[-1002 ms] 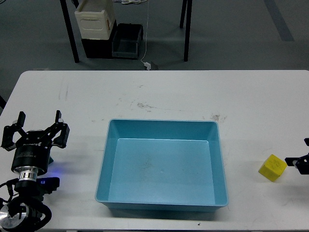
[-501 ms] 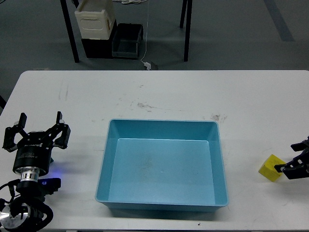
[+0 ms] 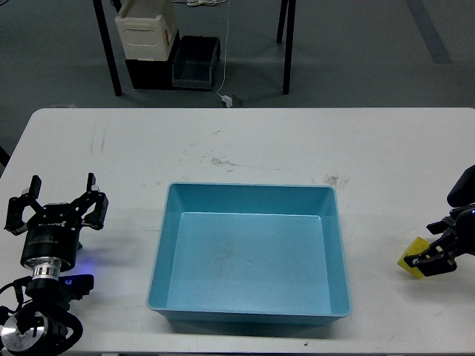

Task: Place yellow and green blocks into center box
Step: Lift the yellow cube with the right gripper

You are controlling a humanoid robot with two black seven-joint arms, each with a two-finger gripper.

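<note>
My left gripper takes hold of the green block by its opposite sides next, to place it into the center box (image 3: 168, 245).
The blue center box (image 3: 168, 245) sits empty in the middle of the white table. The yellow block (image 3: 413, 254) lies on the table to the right of the box. My right gripper (image 3: 430, 259) comes in from the right edge and is down over the block, covering its right half. Its dark fingers blend together, so whether it is open or closed is unclear. My left gripper (image 3: 54, 211) is at the left of the box, fingers spread open and empty. No green block shows; it may be hidden under the left gripper.
The table's front edge (image 3: 223, 351) runs close below the box. Beyond the far table edge, a cream container (image 3: 145, 30) on black crates stands on the floor between dark table legs.
My right gripper has moved left and up from the right edge onto the yellow block, now covering part of it. The left gripper has drifted slightly down.
</note>
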